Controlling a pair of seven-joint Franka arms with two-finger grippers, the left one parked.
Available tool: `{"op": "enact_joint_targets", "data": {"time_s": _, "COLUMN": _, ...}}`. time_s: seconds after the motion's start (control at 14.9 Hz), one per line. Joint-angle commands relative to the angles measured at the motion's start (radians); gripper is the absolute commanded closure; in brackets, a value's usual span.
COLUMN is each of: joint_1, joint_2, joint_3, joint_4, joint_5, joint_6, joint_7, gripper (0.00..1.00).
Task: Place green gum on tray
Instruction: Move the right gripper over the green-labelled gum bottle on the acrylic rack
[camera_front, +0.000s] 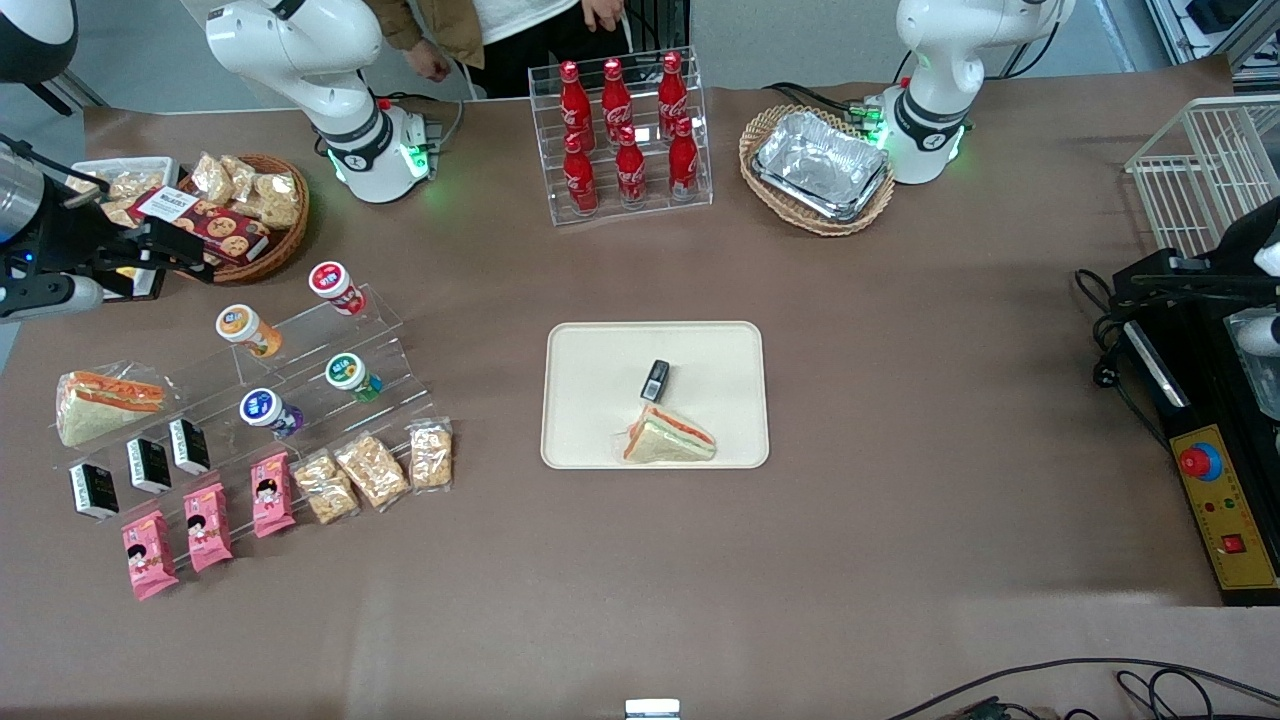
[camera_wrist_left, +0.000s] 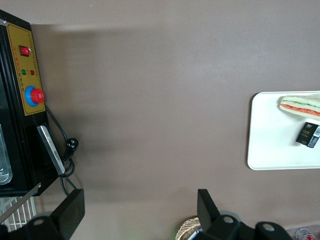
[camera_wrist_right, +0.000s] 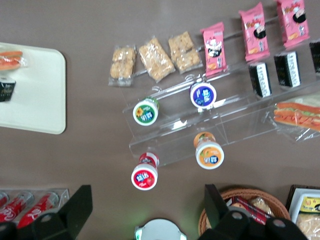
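My gripper grabs the green gum by its white lid (camera_front: 345, 370) next, to place the green gum on the tray.
The green gum (camera_front: 350, 375) (camera_wrist_right: 145, 111) stands on a middle step of a clear acrylic stand (camera_front: 300, 370), white lid with green label up. The cream tray (camera_front: 590, 350) (camera_wrist_right: 35, 100) (camera_wrist_left: 270, 145) lies at the table's middle and holds a wrapped sandwich (camera_front: 668, 440) and a small black box (camera_front: 655, 380). My gripper (camera_front: 185, 252) (camera_wrist_right: 147, 205) is open and empty. It hangs high over the snack basket at the working arm's end, farther from the front camera than the stand and well apart from the gum.
The stand also holds a red-lidded canister (camera_front: 333, 284), an orange canister (camera_front: 245, 330) and a blue-lidded canister (camera_front: 266, 411). Pink packets, snack bars and black boxes sit on its lower steps. A wicker snack basket (camera_front: 270, 215), a cola bottle rack (camera_front: 625, 135) and a basket of foil trays (camera_front: 818, 165) stand farther back.
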Motion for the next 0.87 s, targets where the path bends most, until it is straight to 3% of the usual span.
{"op": "enact_joint_targets", "data": {"time_s": 0.0, "joint_1": -0.002, "joint_2": -0.062, "joint_3": -0.005, "joint_4": -0.106, "joint_5": -0.004, "joint_6": 0.023, "joint_7": -0.016, "gripper": 0.00}}
{"op": "enact_joint_targets", "data": {"time_s": 0.13, "joint_1": 0.004, "joint_2": -0.107, "joint_3": -0.002, "joint_4": -0.226, "joint_5": -0.003, "joint_6": 0.110, "joint_7": -0.016, "gripper": 0.00}}
{"op": "enact_joint_targets", "data": {"time_s": 0.34, "joint_1": 0.038, "joint_2": -0.190, "joint_3": 0.011, "joint_4": -0.490, "joint_5": 0.001, "joint_6": 0.377, "joint_7": -0.015, "gripper": 0.00}}
{"op": "enact_joint_targets", "data": {"time_s": 0.81, "joint_1": 0.078, "joint_2": -0.101, "joint_3": 0.009, "joint_4": -0.565, "joint_5": 0.001, "joint_6": 0.557, "joint_7": -0.013, "gripper": 0.00}}
